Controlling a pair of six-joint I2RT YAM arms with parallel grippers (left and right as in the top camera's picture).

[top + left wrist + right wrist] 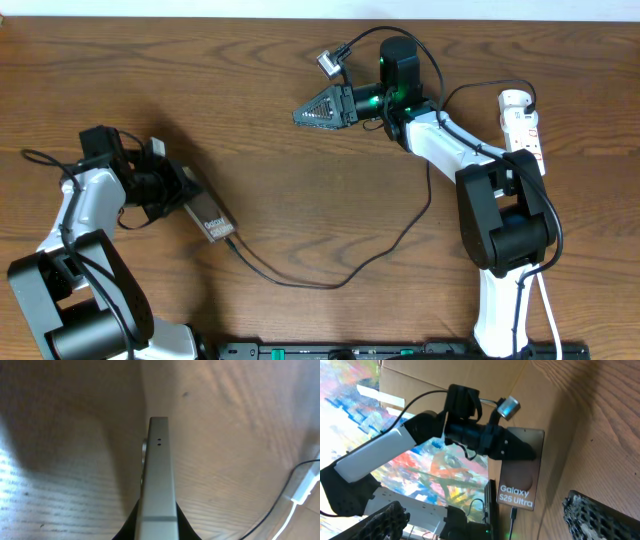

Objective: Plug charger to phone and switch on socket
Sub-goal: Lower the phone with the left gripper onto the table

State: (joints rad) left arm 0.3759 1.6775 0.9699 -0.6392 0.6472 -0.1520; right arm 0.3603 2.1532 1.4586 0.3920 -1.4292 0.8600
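Observation:
The phone hangs edge-on above the table and would drop if I opened now, so my left gripper needs to keep holding it and first move about 5 cm down and about 5 cm back toward my base, then let go.
My left gripper (183, 198) is shut on the phone (211, 223) and holds it edge-on in the left wrist view (159, 475). In the right wrist view the phone (517, 477) shows pale "Galaxy S25 Ultra" lettering. The charger's small black plug (513, 513) sits in the phone's lower end. The charger cable (330, 284) loops across the table toward the white socket (522, 122) at the far right. My right gripper (305, 113) is open and empty above the table's upper middle, pointing left, well apart from the socket.
The wooden table (300, 200) carries both arms. A white cord (548, 310) runs down beside the right arm's base. A black rail (400, 350) lies along the front edge. A small silver camera (330, 60) hangs near the right wrist.

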